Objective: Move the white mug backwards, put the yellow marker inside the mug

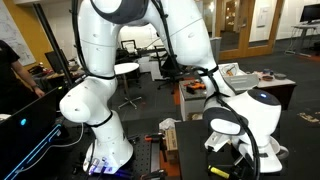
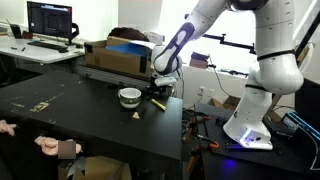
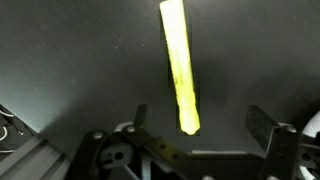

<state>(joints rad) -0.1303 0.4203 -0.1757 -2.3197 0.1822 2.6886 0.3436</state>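
Note:
The yellow marker [image 3: 180, 70] lies between the gripper's open fingers at its near end [image 3: 188, 120], so the gripper needs to close next. Closing now would grip the marker.
The yellow marker [image 3: 180, 70] lies on the dark table, blurred and running away from the camera in the wrist view. Its near tip sits between my gripper's [image 3: 200, 125] two fingers, closer to the left one. The gripper is open and touches nothing. In an exterior view the gripper [image 2: 159, 93] hangs low over the table, just to the right of the white mug [image 2: 129, 97]. The mug stands upright on the table [image 2: 70, 115]. The marker lies in full view on the table in front of the gripper there. The mug is partly in the wrist view, at the right edge.
A cardboard box with a blue top [image 2: 120, 55] stands right behind the mug. A small pale triangular piece [image 2: 137, 112] lies in front of the mug. A monitor [image 2: 50, 18] is at the back. Some pink things are just below the table's near edge.

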